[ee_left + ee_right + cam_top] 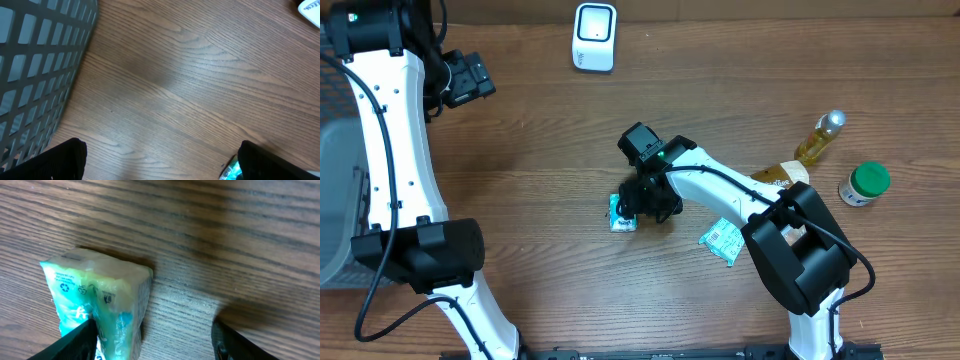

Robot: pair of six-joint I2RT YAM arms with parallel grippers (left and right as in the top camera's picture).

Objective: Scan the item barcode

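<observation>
The packet's side edge lies between both fingers and closing now would catch it, so it is time for my right gripper to close on the packet.
The item, a teal and white soft packet [622, 213], lies on the wooden table near the middle. My right gripper [646, 203] hovers just over it with its jaws apart. In the right wrist view the packet [97, 297] rests against the left finger [75, 341], and bare wood fills the gap to the other finger, so nothing is clamped. The white scanner [594, 36] stands at the table's far edge, and its corner [311, 9] shows in the left wrist view. My left gripper [470, 80] is open over bare wood at the far left, holding nothing [162, 165].
A grey mesh basket [335, 190] stands at the left edge, also seen as grid wall [35, 65]. On the right are a second teal packet [722, 240], a yellow bottle [820, 137], a green-capped jar [865, 183] and a brown-labelled item [780, 175].
</observation>
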